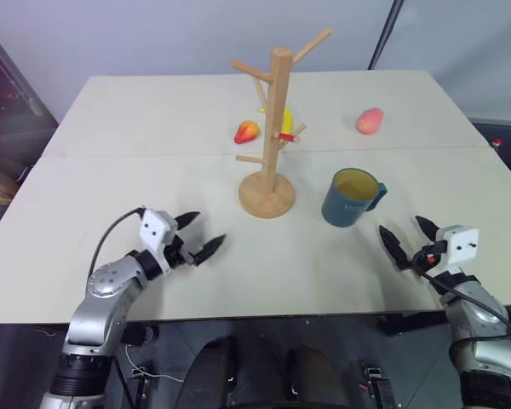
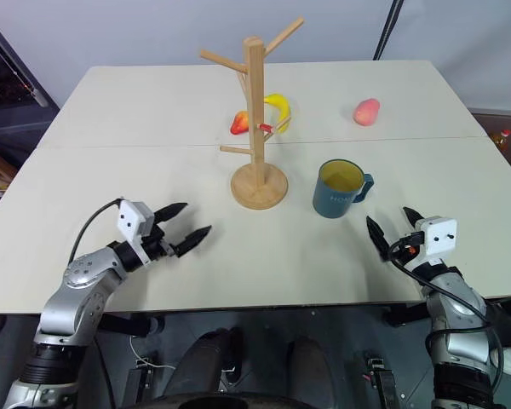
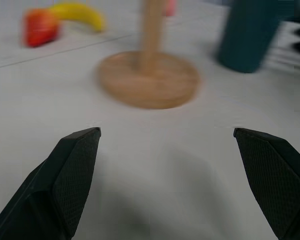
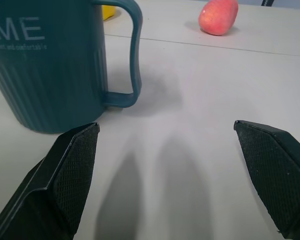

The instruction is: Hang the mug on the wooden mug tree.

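Note:
I should grab the mug by its loop handle (image 1: 380, 192) with my right gripper next, and then hang it on the wooden tree (image 1: 277, 128).
The dark teal mug (image 1: 351, 198) with a yellow inside stands upright on the white table (image 1: 153, 179), its loop handle (image 4: 132, 60) turned to the right. Just left of it rises the wooden mug tree (image 1: 277, 128) on its round base (image 3: 149, 80), its pegs bare. My right gripper (image 1: 400, 225) is open and empty, low over the table, in front and slightly right of the mug (image 4: 45, 70) and apart from it. Over the near left of the table my left gripper (image 1: 209, 227) hangs open and empty, pointing toward the tree's base.
Behind the tree lie a red fruit (image 1: 247, 132) and a yellow banana (image 1: 286, 119). A pink fruit (image 1: 370, 121) rests at the back right. A seam (image 1: 136, 155) crosses the table. The table's front edge (image 1: 264, 317) runs close under both arms.

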Controlling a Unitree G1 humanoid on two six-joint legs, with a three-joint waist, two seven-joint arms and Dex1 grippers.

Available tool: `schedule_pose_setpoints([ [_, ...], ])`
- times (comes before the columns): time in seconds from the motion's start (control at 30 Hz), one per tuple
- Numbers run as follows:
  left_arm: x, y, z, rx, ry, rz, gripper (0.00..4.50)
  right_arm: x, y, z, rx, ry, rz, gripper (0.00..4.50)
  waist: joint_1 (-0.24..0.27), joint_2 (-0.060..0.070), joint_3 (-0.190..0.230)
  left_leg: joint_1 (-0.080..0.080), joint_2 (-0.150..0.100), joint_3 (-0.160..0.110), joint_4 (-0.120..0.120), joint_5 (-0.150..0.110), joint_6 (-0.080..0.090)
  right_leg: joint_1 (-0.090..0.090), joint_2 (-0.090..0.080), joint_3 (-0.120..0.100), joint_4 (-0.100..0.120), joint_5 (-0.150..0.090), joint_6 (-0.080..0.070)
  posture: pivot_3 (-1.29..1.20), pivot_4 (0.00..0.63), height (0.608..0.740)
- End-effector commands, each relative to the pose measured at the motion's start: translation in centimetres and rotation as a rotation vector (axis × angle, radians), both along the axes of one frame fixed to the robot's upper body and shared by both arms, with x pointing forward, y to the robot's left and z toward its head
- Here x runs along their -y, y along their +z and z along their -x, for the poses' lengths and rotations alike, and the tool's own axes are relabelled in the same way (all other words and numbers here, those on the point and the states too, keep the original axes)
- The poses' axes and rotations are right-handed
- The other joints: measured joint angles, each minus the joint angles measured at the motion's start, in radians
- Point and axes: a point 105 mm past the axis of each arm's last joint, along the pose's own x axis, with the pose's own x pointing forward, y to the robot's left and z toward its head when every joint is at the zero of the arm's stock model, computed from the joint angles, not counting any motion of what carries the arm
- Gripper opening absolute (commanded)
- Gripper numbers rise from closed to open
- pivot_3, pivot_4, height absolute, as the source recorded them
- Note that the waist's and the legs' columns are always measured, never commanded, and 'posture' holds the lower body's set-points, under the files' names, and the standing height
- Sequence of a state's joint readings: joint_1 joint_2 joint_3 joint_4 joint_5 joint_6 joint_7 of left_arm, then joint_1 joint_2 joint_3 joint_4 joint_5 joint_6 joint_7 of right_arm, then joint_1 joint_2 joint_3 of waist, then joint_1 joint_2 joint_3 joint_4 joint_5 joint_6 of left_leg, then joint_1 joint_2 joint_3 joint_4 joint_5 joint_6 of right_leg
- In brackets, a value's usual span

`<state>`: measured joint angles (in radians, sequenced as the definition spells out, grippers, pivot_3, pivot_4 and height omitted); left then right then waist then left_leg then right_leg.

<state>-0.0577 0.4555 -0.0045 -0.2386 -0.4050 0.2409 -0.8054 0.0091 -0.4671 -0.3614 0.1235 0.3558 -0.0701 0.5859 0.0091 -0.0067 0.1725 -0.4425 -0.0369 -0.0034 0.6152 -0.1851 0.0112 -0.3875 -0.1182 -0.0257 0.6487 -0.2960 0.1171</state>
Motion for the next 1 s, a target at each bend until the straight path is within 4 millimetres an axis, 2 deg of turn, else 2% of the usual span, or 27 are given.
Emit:
schedule_pose_setpoints([
  [0.03,1.6,1.2,1.3,0.026,-0.122,-0.009,4.50,0.4,2.1,-0.6,0.061,-0.001,0.032,4.46,0.000,0.001,-0.001,0.000,0.000,0.000,0.000,0.000,0.000,0.000,0.000,0.000,0.000,0.000,0.000,0.00,0.150,0.740],
  [0.47,2.3,1.6,1.7,0.039,-0.150,-0.030,4.50,-0.6,3.8,-4.2,0.096,0.038,0.052,4.46,0.000,0.001,0.000,0.000,0.000,0.000,0.000,0.000,0.000,0.000,0.001,-0.001,0.000,0.001,0.001,0.00,0.150,0.740],
  [0.7,2.6,1.7,2.0,0.054,-0.147,-0.040,4.50,-1.1,3.7,-5.8,0.086,0.075,0.043,4.46,0.000,0.001,0.000,0.000,0.000,0.000,0.000,0.000,0.000,0.001,0.001,-0.001,0.000,0.001,0.003,0.00,0.150,0.740],
  [1.0,2.4,1.8,1.9,0.063,-0.138,-0.048,4.50,-1.8,3.0,-6.9,0.058,0.130,0.006,4.46,-0.003,0.001,0.000,0.000,0.000,0.000,0.000,0.000,0.000,0.001,0.002,-0.002,0.000,0.002,0.003,0.00,0.150,0.740],
])
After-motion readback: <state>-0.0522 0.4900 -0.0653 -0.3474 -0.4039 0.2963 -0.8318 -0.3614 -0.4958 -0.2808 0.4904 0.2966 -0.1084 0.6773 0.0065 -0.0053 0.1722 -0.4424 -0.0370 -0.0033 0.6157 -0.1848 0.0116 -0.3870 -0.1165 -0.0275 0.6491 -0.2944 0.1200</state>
